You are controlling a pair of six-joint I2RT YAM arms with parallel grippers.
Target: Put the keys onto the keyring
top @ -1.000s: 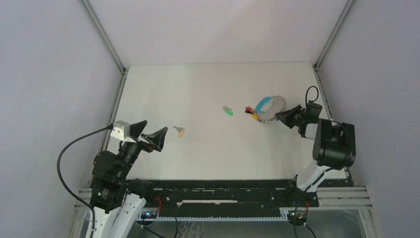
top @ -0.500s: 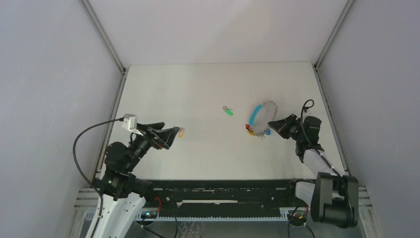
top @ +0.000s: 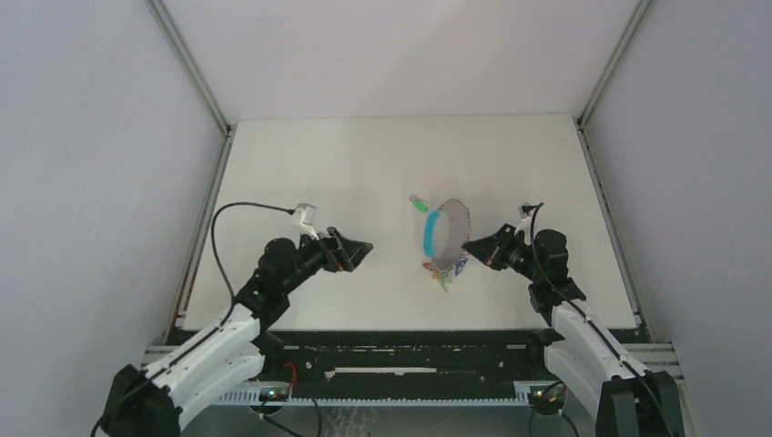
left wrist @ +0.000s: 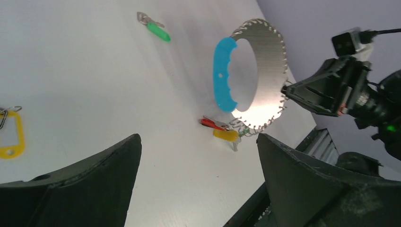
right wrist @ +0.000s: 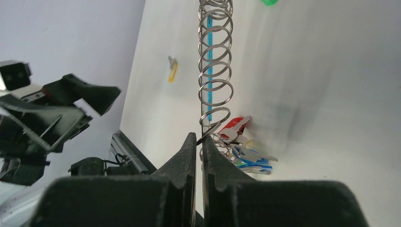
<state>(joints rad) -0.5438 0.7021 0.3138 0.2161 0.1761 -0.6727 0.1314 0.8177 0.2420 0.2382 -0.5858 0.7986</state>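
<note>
My left gripper takes hold of the keyring by its blue band [top: 431,234] [left wrist: 222,75] next, since this leaves the keyring's coiled metal edge free to put the keys on.
The keyring [top: 443,235], a grey flat plate with a blue handle and small metal rings along its edge [right wrist: 215,71], stands upright in mid-table. Red, yellow and blue tagged keys [right wrist: 243,142] hang at its low end. My right gripper [top: 469,246] [right wrist: 198,137] is shut on the ring's edge. The green-headed key [top: 420,206] [left wrist: 156,30] lies just behind the ring. The yellow-headed key [left wrist: 12,137] [right wrist: 172,70] lies flat to the left, hidden under my arm in the top view. My left gripper [top: 360,248] [left wrist: 198,137] is open and holds nothing, left of the ring.
The white table [top: 319,164] is boxed in by grey walls at the left, right and back. A black rail [top: 410,350] runs along its near edge, below both arms.
The right arm carried the keyring left and nearer, turning it upright. The left arm reached right, past the yellow-headed key, toward the ring, its gripper staying open.
</note>
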